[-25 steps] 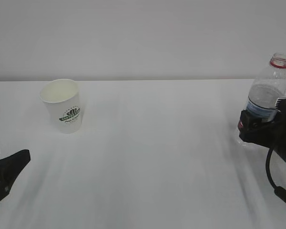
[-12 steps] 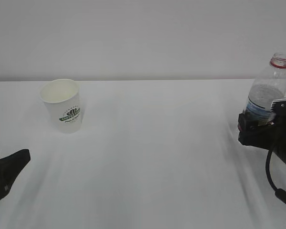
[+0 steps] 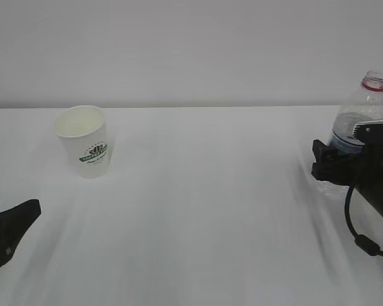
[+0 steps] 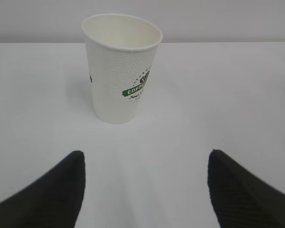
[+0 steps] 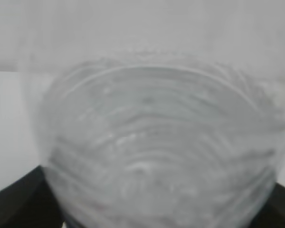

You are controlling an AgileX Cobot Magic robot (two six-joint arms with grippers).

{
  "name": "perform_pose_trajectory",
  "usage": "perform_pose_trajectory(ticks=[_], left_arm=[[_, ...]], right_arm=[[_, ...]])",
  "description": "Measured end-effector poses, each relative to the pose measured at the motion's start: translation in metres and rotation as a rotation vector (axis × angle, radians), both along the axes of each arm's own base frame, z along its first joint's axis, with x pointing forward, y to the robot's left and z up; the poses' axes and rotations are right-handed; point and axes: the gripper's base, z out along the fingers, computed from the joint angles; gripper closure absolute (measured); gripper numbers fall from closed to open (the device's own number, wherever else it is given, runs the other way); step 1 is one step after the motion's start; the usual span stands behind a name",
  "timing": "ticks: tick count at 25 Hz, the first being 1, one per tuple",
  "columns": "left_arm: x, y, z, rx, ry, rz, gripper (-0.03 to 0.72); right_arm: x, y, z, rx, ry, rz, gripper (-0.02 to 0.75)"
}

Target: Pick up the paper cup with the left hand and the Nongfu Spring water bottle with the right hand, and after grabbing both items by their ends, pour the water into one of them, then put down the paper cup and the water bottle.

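The right gripper grabs the uncapped bottle around its lower body (image 5: 154, 199) next. The water sits there, so this keeps the bottle from tipping.
The paper cup (image 3: 83, 141) stands upright on the white table at the back left, and its green logo shows in the left wrist view (image 4: 121, 71). My left gripper (image 3: 15, 203) rests low at the table's left edge, well short of the cup. It is open (image 4: 146, 154) with nothing between its fingers. The Nongfu Spring water bottle (image 3: 360, 115) stands upright at the far right, uncapped, with its red neck ring showing. My right gripper (image 3: 335, 167) is open around its lower body. The ribbed bottle (image 5: 156, 142) fills the right wrist view between the dark fingers (image 5: 14, 202).
The white table (image 3: 204, 210) stretches bare between cup and bottle. A pale wall runs behind the far edge. The right arm's black cable (image 3: 357, 236) hangs in a loop near the right edge.
My right gripper has widened its jaws and shifted a little left and up along the bottle. The bottle, the cup and the left gripper have stayed where they were.
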Motion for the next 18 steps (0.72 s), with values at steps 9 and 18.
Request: perform_pose_trajectory(ticks=[9,18], left_arm=[[0.0000,0.0000,0.0000,0.000,0.000,0.000,0.106],[0.0000,0.0000,0.0000,0.000,0.000,-0.001,0.115]], right_arm=[[0.0050,-0.0007,-0.0025,0.000,-0.003,-0.015,0.108],[0.0050,-0.0008,-0.0030,-0.019,-0.001,-0.012,0.220]])
